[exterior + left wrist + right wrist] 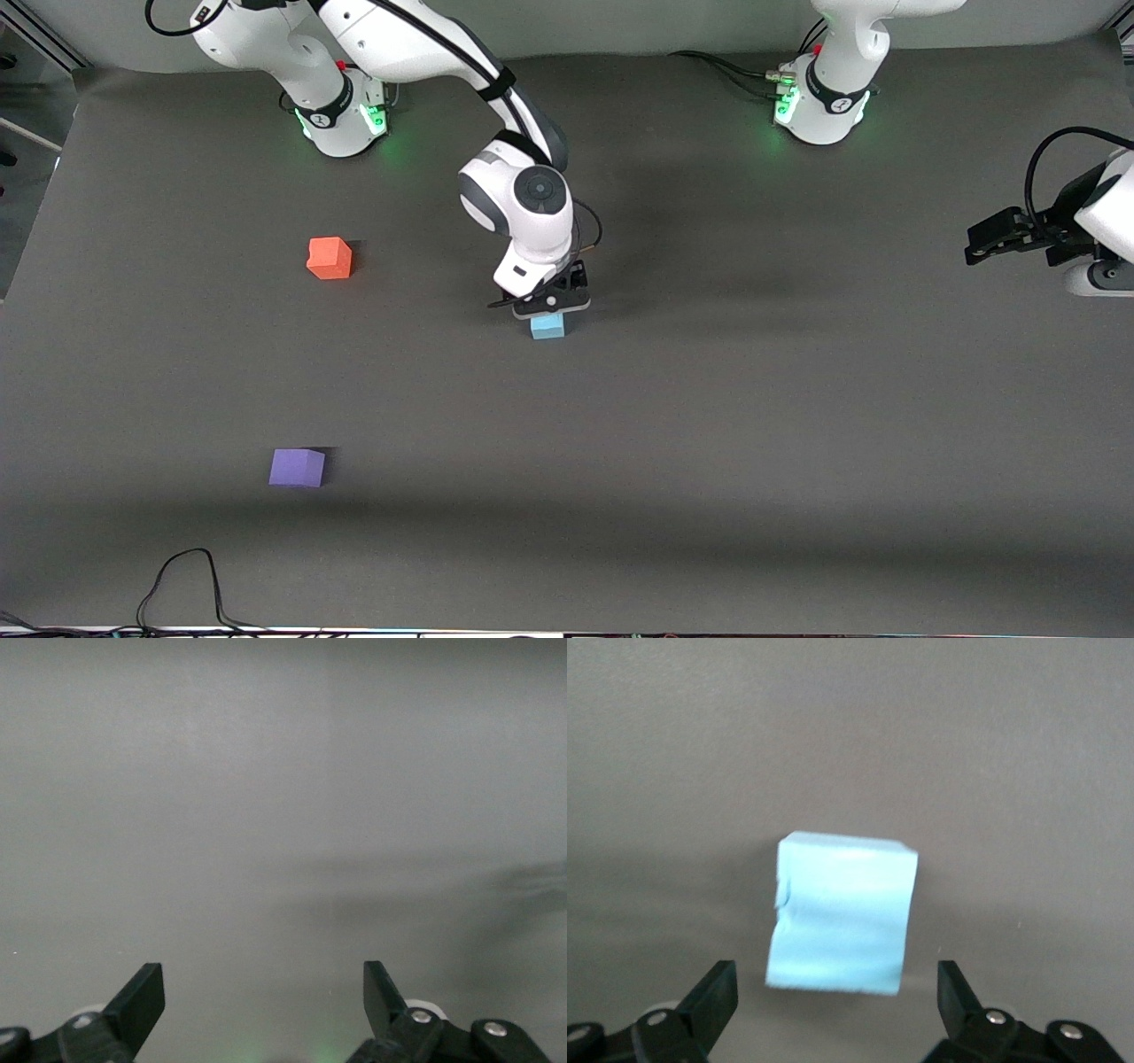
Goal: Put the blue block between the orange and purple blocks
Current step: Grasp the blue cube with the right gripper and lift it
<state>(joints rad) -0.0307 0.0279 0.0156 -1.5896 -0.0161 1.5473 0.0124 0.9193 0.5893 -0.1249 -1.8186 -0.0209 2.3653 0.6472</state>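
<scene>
My right gripper lowers before closing on the block, since its fingers are still above the blue block's top (547,323).
The light blue block (547,327) sits on the grey mat near the table's middle. My right gripper (551,305) hangs just over it, open, with the block (842,914) lying a little ahead of its spread fingertips (716,992). The orange block (330,258) sits toward the right arm's end. The purple block (297,467) lies nearer the front camera than the orange one. My left gripper (997,239) waits open and empty over the left arm's end of the table; its wrist view shows only bare mat between its fingertips (142,994).
A black cable (182,585) loops on the mat at the edge nearest the front camera, toward the right arm's end. The two arm bases (341,111) stand along the table's top edge.
</scene>
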